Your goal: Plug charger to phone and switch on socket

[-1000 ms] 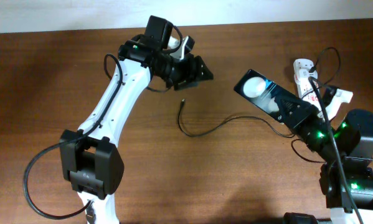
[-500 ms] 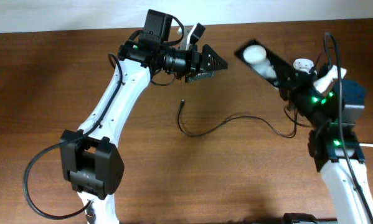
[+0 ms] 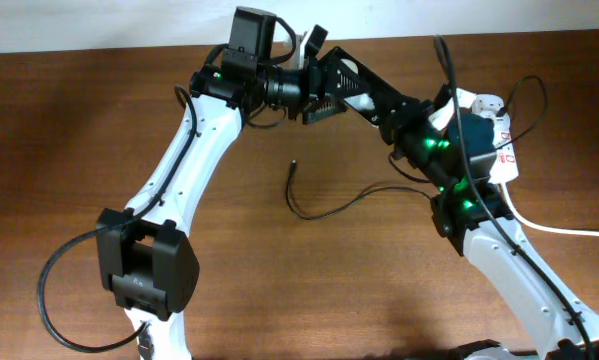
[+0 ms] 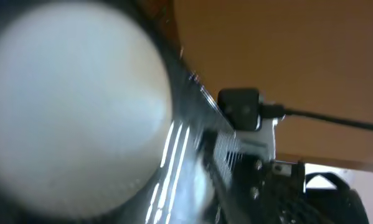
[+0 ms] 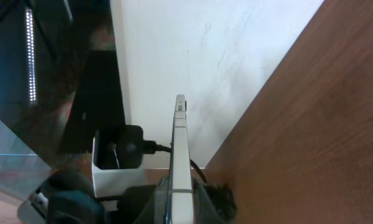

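Next, my left gripper grabs the phone's far end (image 3: 346, 67), leaving the phone's end at my right gripper free for plugging in the charger.
My right gripper (image 3: 406, 117) is shut on the phone (image 3: 367, 82) and holds it in the air, slanting up and left over the back of the table. In the right wrist view the phone (image 5: 180, 149) shows edge-on between my fingers. Its far end lies at my left gripper (image 3: 322, 74), whose fingers stand spread, open; I cannot tell if they touch it. The left wrist view is filled by the glossy screen (image 4: 192, 168) with a round white light spot. The charger cable (image 3: 324, 212) lies on the table, its tip (image 3: 292, 165) free. The socket (image 3: 499, 135) is partly hidden behind my right arm.
A black plug (image 5: 129, 147) sits in the white socket (image 5: 105, 177). The thick white cord (image 3: 569, 231) runs off to the right. A white wall (image 5: 223, 68) borders the table's far edge.
My right arm has swung the phone left and up, from over the socket to my left gripper. The left gripper has turned toward the phone. The cable has not moved.
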Motion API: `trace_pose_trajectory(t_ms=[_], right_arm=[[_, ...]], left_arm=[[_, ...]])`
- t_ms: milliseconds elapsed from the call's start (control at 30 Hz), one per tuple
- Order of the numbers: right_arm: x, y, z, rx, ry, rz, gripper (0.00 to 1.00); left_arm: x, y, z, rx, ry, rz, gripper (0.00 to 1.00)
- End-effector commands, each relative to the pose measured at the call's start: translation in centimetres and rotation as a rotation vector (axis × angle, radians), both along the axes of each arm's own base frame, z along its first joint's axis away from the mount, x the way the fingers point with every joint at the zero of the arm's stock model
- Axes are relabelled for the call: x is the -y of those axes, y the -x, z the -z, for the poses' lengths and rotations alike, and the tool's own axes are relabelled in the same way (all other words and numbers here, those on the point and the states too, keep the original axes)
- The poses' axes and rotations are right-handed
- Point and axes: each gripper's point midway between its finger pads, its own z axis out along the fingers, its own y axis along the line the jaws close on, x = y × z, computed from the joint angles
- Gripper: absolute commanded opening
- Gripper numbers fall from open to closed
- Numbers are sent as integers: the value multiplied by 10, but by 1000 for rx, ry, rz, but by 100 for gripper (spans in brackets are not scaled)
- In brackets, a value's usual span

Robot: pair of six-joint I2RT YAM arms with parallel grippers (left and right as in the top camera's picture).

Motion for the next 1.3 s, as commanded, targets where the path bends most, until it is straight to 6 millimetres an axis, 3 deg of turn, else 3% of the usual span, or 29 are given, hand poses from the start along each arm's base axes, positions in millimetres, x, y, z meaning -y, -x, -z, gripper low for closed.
trace_pose_trajectory(t_ms=[0,100,233,400,533,767,900,1100,1267], right_arm=[[1,-3,-20,61,10,38,4],[-3,-1,-20,61,9,25,4],[-24,5,-20,61,11,12,4],[-44,12,-20,62,13,-5,4],[-46,13,-20,60,10,-10,4],[-48,14,-20,-29,-147,-4,4],[-51,16,-26,-15,-168,-22,4],[-52,16,-28,-8,-171,-31,4],[-52,16,-28,-8,-171,-31,4]], left_arm=[[-2,-3,-17,-26,10,-50,79],[-2,-10,-17,-61,7,-99,73],[0,-15,-27,-56,39,-115,67],[3,-23,-41,-38,88,-133,52],[7,-24,-64,19,161,-103,50],[11,-23,-95,126,254,-63,45],[12,-18,-97,133,264,-30,41],[13,-15,-98,109,267,-19,17],[13,-15,-98,101,268,-18,7]])
